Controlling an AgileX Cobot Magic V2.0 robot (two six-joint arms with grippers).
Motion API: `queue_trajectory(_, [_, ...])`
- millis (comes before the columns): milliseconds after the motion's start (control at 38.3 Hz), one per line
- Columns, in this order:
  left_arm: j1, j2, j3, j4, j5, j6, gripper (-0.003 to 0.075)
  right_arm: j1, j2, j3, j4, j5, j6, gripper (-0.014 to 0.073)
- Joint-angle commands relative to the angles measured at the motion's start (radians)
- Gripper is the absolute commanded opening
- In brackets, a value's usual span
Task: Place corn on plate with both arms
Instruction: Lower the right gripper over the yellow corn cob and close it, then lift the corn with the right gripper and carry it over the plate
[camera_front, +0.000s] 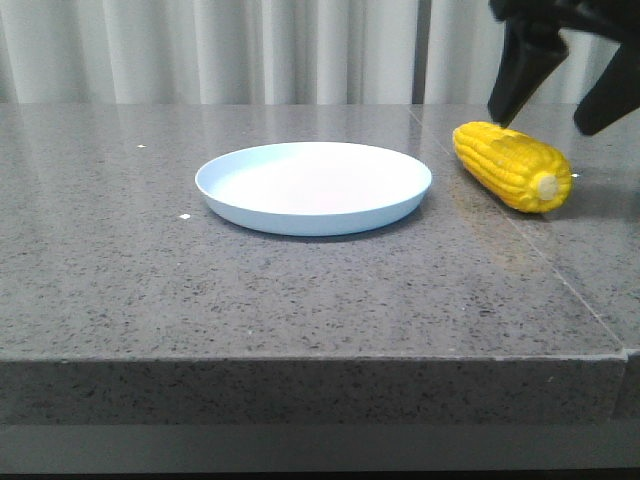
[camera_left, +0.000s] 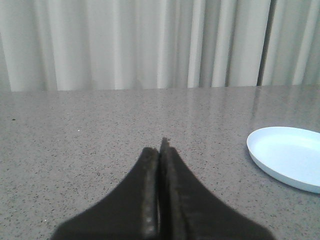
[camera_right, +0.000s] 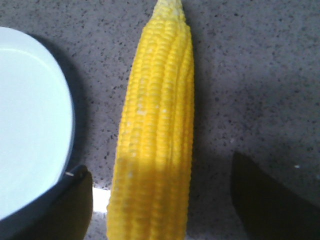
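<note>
My right gripper isn't ready to close on the corn yet and should go lower first, because its fingers are still above the corn's upper side.
The yellow corn lies on the grey stone table, just right of the pale blue plate, its cut stem end toward the front. My right gripper hangs open above the corn, its fingers apart and not touching the cob. In the right wrist view the corn lies lengthwise between the two spread fingers, with the plate beside it. My left gripper is shut and empty over bare table; the plate's edge shows off to one side. The left gripper is outside the front view.
The table's front edge runs across the front view, with a seam crossing the tabletop near the corn. Pale curtains hang behind the table.
</note>
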Motion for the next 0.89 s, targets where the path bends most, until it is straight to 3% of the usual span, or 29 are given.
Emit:
queue_trajectory(0, [0.004,-0.01,-0.023,0.0,-0.086,-0.006,-0.002,0.0,0.013,-0.053,0.029,-0.054,-0.009,0.0592])
queue_trajectory(209, [0.004,-0.01,-0.023,0.0,-0.086,-0.006,-0.002,0.002,0.067,-0.075,0.049,-0.048,-0.009,0.0591])
queue_trajectory(314, [0.004,-0.01,-0.023,0.0,-0.086,-0.006,-0.002,0.003,0.067,-0.075,0.058,-0.047,-0.009,0.0531])
queue_trajectory(627, [0.004,-0.01,-0.023,0.0,-0.086,-0.006,-0.002,0.003,0.062,-0.088,0.061,-0.047,-0.009,0.0087])
queue_trajectory(862, [0.004,-0.01,-0.023,0.0,-0.086,-0.006,-0.002,0.028,-0.006,-0.141,0.061,-0.013,-0.009,0.0094])
